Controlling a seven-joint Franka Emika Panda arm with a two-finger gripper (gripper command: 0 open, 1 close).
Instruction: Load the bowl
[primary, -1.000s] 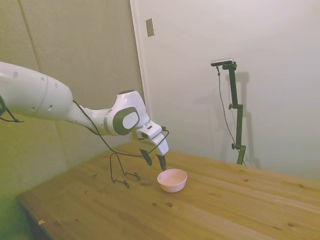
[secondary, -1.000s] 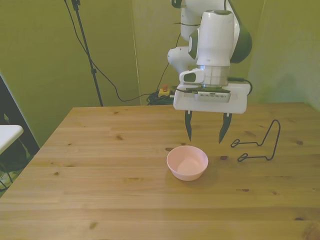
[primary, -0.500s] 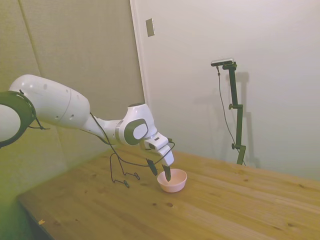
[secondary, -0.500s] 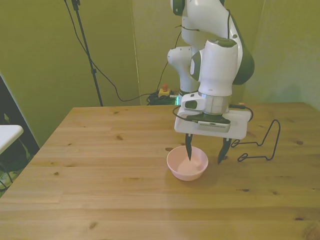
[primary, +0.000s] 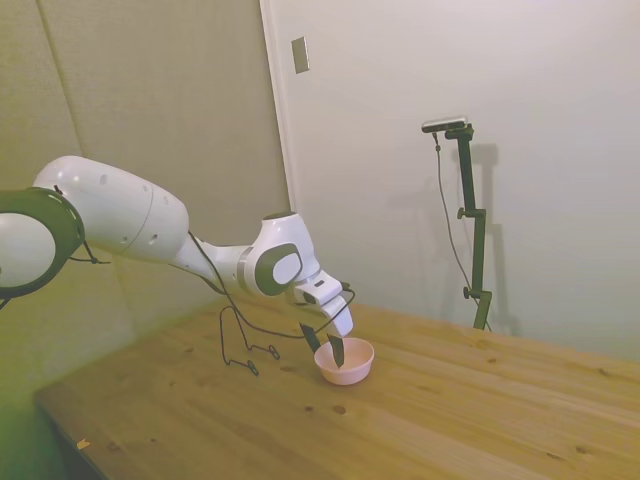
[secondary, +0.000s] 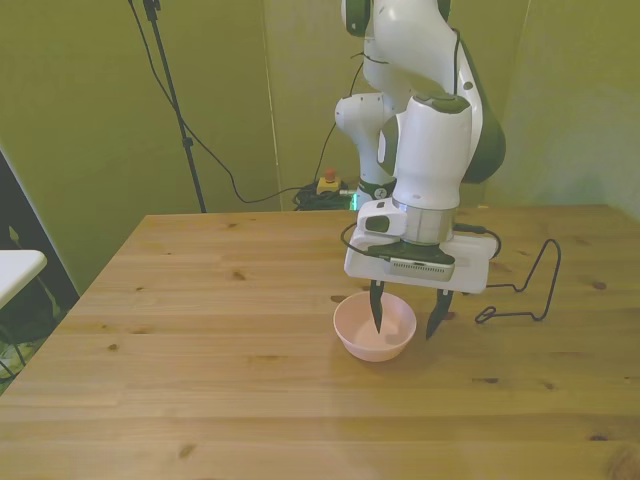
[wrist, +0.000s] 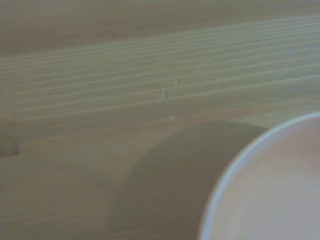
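The pale pink bowl (wrist: 272, 195) needs to be loaded into the black wire stand, so my gripper should next grab it by its rim (wrist: 226, 179).
The pale pink bowl (secondary: 372, 328) sits upright on the wooden table, also seen as the bowl (primary: 345, 361) in the side view. My gripper (secondary: 405, 320) is open and straddles the bowl's rim on the front view's right side. One dark finger (secondary: 377, 308) dips inside the bowl and the other finger (secondary: 436, 314) hangs just outside it. The gripper (primary: 326, 342) shows low over the bowl in the side view. In the wrist view a blurred arc of the bowl (wrist: 272, 195) fills one corner, with its shadow on the wood beside it. Nothing is in the bowl.
A thin black wire stand (secondary: 520, 292) rests on the table just to the front view's right of the gripper; the wire stand (primary: 243, 342) lies to the left of the bowl in the side view. A white object (secondary: 15, 270) pokes in past the table's left edge.
The gripper has come down from above the table to the bowl's rim, and one finger has gone inside the bowl. The bowl and wire stand have stayed in place.
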